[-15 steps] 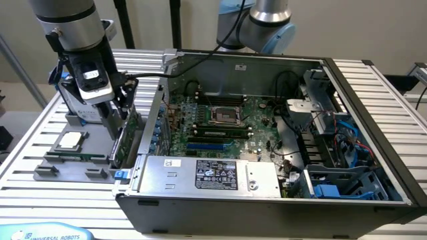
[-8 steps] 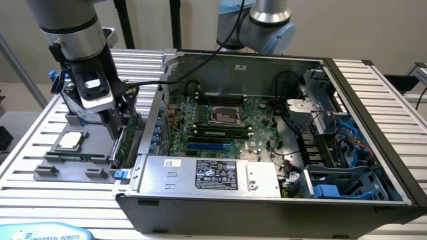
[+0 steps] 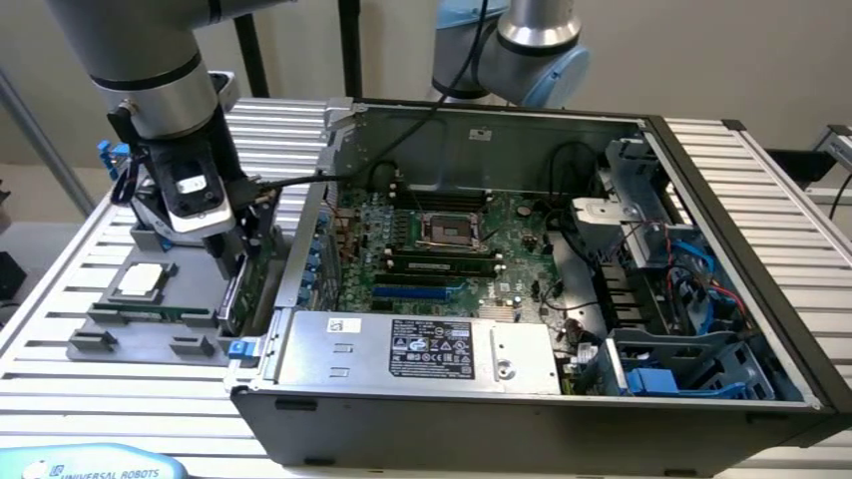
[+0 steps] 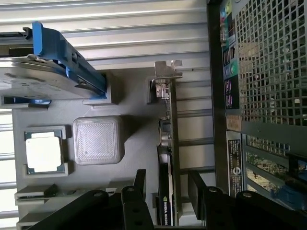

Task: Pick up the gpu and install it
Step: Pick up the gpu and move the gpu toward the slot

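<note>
The robot's fingers are high at the GPU's top edge [image 3: 250, 273] above the grey holder [image 3: 147, 339] and would miss if they closed now, so the gripper needs to go lower before it closes on the GPU.
The gpu [image 4: 168, 143] stands on edge in a slot of the grey holder [image 4: 134, 143], with its silver bracket [image 4: 168, 72] at the far end from me. My gripper [image 4: 168, 187] is open, one finger [image 4: 140, 184] on each side of the card and a gap showing on both sides. In the exterior view the gripper [image 3: 237, 261] hangs low over the gpu [image 3: 266, 274], just outside the side wall of the open computer case [image 3: 745, 249] at the exterior view's left.
The holder [image 3: 120, 339] also carries a square silver processor chip [image 3: 144, 279] and a hard drive in a blue frame [image 4: 48, 72]. Inside the case lie the motherboard [image 3: 520, 249] and a blue slot [image 3: 419, 292]. A second arm [image 3: 533, 50] stands behind the case.
</note>
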Motion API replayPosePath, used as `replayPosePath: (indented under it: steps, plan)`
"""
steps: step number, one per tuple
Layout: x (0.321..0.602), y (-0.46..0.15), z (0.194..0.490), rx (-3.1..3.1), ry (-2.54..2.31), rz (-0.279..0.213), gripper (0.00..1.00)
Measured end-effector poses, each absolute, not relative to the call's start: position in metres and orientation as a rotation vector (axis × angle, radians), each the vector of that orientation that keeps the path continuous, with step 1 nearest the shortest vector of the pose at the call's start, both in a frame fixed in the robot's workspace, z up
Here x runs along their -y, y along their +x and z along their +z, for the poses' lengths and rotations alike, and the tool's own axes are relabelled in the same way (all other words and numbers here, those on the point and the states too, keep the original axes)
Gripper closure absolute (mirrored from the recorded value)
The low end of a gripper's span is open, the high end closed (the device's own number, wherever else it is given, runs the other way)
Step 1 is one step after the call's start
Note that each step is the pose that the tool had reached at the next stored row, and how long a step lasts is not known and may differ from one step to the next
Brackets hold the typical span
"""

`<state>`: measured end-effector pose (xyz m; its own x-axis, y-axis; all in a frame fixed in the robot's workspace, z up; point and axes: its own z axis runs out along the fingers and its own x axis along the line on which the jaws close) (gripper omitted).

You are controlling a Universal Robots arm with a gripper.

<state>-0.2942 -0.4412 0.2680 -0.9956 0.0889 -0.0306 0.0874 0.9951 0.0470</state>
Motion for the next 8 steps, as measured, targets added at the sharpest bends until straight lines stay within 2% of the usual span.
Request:
replayPosePath:
  steps: [8]
  plan:
    - [0.442, -0.294, 0.253, -3.103, 0.168, 0.070, 0.52]
